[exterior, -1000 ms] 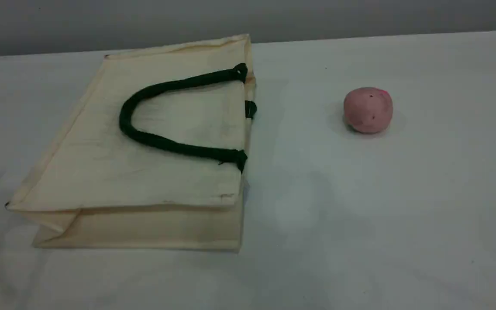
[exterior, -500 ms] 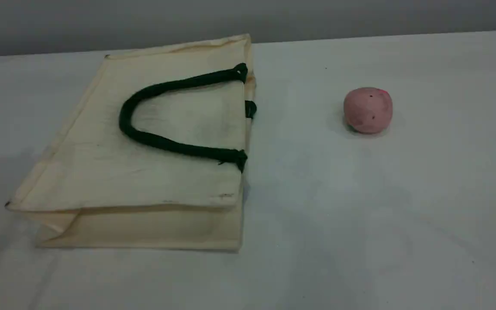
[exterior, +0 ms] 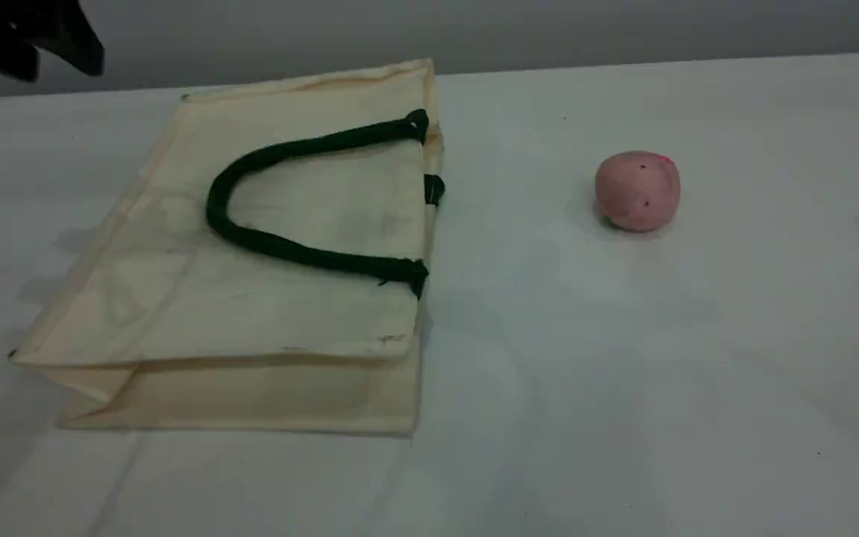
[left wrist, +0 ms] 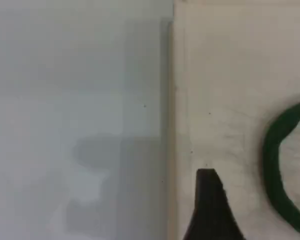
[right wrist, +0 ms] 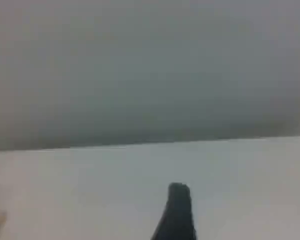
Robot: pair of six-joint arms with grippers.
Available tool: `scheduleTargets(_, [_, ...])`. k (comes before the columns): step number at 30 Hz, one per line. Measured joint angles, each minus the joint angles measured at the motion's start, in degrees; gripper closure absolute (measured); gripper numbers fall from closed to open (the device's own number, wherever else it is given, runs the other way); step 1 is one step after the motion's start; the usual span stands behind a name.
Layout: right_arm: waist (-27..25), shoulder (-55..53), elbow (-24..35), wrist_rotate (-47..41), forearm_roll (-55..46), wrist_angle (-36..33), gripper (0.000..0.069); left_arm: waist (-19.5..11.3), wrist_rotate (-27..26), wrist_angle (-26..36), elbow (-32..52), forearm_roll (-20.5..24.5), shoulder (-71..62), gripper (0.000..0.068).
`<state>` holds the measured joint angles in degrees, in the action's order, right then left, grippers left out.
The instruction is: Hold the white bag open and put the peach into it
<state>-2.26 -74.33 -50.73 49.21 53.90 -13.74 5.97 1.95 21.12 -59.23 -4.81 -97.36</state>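
Observation:
My left gripper should next take hold of the bag (exterior: 250,298) by its green rope handle (exterior: 265,156), because that handle is the only one raised on top of the flat bag.
The white bag (exterior: 250,298) lies flat on its side on the left of the table, its mouth edge facing right. Its dark green rope handle (exterior: 265,156) rests looped on the upper panel. The peach (exterior: 637,191), small, round and dull pink, sits alone on the table to the right of the bag. My left gripper (exterior: 63,71) hangs at the top left corner, high above the left part of the bag, its fingers spread with nothing between them. In the left wrist view its fingertip (left wrist: 208,200) is over the bag (left wrist: 225,90), near the handle (left wrist: 274,165). Of the right gripper only a fingertip (right wrist: 179,207) shows, over bare table, holding nothing.
A white tablecloth (exterior: 623,373) covers the table, and a grey wall (exterior: 549,30) runs behind its far edge. A wide stretch of cloth lies between the bag and the peach.
The left gripper has come into the scene view at the top left corner, and shadows have shifted on the cloth. Bag and peach have not moved.

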Motion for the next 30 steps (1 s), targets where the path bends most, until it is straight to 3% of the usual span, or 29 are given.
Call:
scheduleTargets(6, [0.0,-4.1,0.0,0.4,0.0,0.2,0.0129,0.4,0.0,-0.2,-2.0,-1.2,-4.9,0.0266])
scheduleTargets(17, [0.0,-8.6,0.0,0.6,0.2,1.8,0.0129,5.7,0.0,-1.3,-7.4,-2.5,-13.7,0.0266])
scheduleTargets(30, [0.0,-8.6,0.0,0.6,0.2,2.3,0.0129,5.8,0.1,-3.2,-7.4,-5.2,-21.4,0.0266])
